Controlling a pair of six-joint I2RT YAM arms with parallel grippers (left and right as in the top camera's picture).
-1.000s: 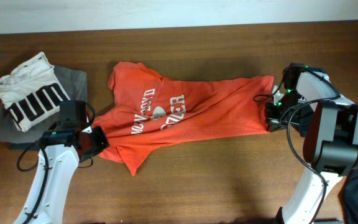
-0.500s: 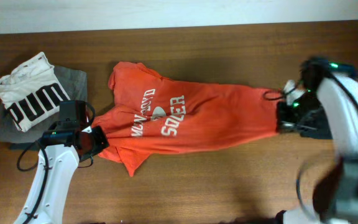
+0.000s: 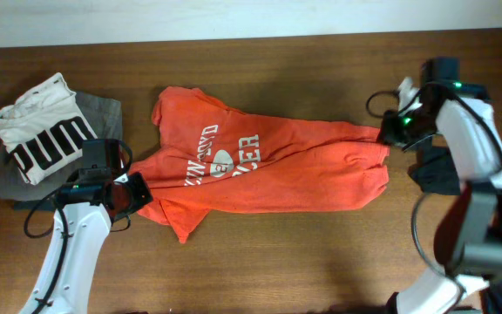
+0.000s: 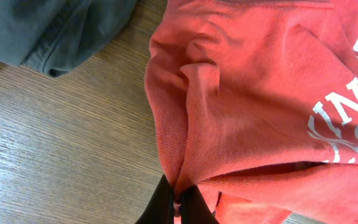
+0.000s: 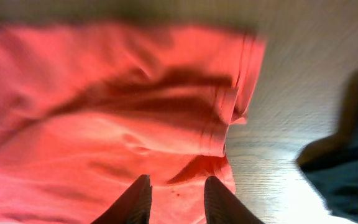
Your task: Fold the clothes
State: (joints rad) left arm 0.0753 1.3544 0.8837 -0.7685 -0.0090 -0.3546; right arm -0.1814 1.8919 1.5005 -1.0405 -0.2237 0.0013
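I need to grab the T-shirt's hem next with my right gripper, at the slack, rumpled end opposite my left gripper. Then I can spread and fold the T-shirt.
The clothes, an orange-red T-shirt (image 3: 260, 170) with white lettering, lie stretched left to right across the wooden table. My left gripper (image 3: 134, 194) is at the shirt's left edge. In the left wrist view it (image 4: 178, 205) is shut on a pinched fold of the orange fabric (image 4: 241, 106). My right gripper (image 3: 392, 131) hovers at the shirt's right end. In the right wrist view it (image 5: 178, 199) stands open above the hem (image 5: 222, 118), with nothing between its fingers. The right end of the shirt lies slack and rumpled on the table.
A white shirt with black PUMA letters (image 3: 42, 131) lies on a plain grey garment (image 3: 103, 109) at the far left; the grey garment (image 4: 55, 25) also shows beside the left gripper. A dark object (image 3: 434, 173) sits on the table under the right arm.
My right gripper has opened and let go of the shirt's right end, then moved up and back. The released end has dropped and slackened. The left gripper has kept its hold and place.
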